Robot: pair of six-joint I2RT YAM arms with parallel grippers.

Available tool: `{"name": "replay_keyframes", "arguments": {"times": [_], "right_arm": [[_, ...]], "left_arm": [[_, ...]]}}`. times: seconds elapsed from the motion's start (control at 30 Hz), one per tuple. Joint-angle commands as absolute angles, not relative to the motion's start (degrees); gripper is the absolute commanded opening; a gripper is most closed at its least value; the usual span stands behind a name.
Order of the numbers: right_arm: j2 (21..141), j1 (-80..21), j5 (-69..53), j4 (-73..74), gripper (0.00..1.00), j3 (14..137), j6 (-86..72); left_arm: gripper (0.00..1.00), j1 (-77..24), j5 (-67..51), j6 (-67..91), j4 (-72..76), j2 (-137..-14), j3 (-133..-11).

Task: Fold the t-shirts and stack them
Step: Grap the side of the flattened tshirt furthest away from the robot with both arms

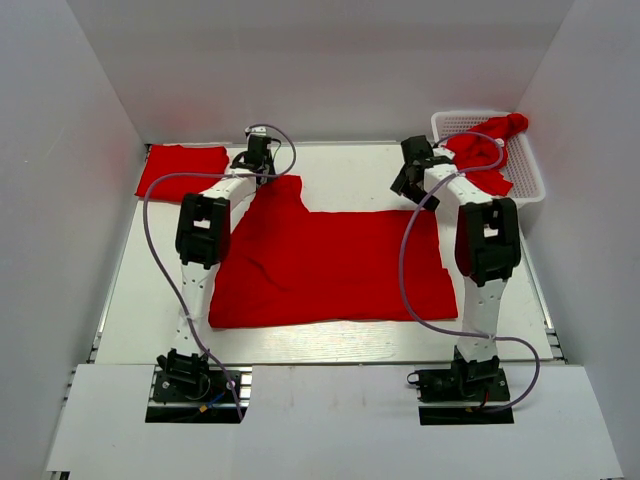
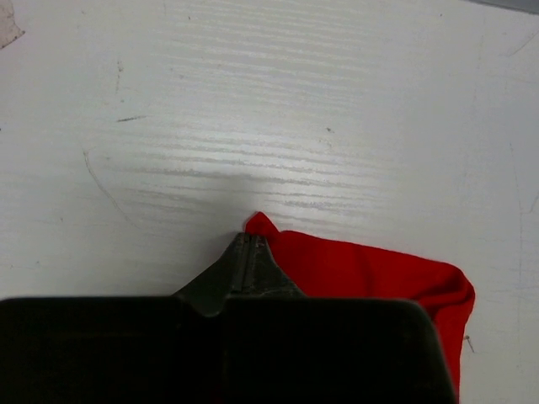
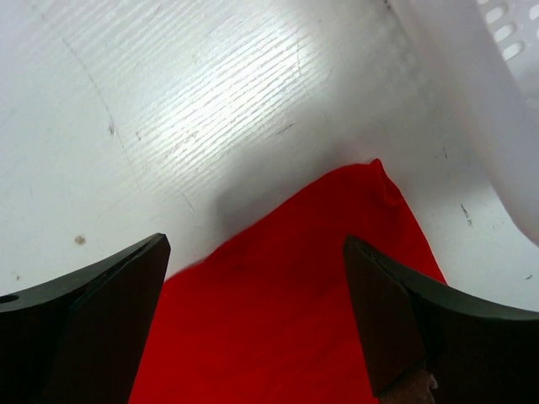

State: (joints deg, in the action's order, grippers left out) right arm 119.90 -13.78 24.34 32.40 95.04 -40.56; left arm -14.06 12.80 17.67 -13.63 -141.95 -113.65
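The robot's right gripper needs to fold the far edge of the large red t-shirt inward, so it should next pick the t-shirt up by its far corner near the basket.
A large red t-shirt [image 1: 330, 265] lies spread on the table between the arms. My left gripper [image 1: 258, 160] is at its far left corner, shut on the sleeve edge; the left wrist view shows the closed fingertips [image 2: 247, 244] pinching a red fabric tip [image 2: 354, 269]. My right gripper [image 1: 410, 185] hovers open over the shirt's far right corner [image 3: 295, 286], the fabric lying between its fingers. A folded red t-shirt [image 1: 180, 168] lies at the far left. More red t-shirts [image 1: 485, 150] hang out of the white basket.
The white lattice basket [image 1: 525, 175] stands at the far right, its wall showing in the right wrist view [image 3: 480, 101]. White walls enclose the table on three sides. Purple cables loop along both arms.
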Motion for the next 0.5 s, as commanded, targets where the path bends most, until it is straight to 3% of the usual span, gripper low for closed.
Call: {"name": "replay_keyframes", "arguments": {"times": [0.0,0.47], "right_arm": [[121.37,-14.15,29.27,33.57,0.89,98.43,-44.65],[127.79,-13.97,28.91,34.37,0.78,98.17,-46.14]], "left_arm": [[0.0,-14.5,11.43,17.75,-16.88,-137.55,-110.4],[0.0,-14.5,11.95,18.28,-16.08,-135.45,-108.98]]}}
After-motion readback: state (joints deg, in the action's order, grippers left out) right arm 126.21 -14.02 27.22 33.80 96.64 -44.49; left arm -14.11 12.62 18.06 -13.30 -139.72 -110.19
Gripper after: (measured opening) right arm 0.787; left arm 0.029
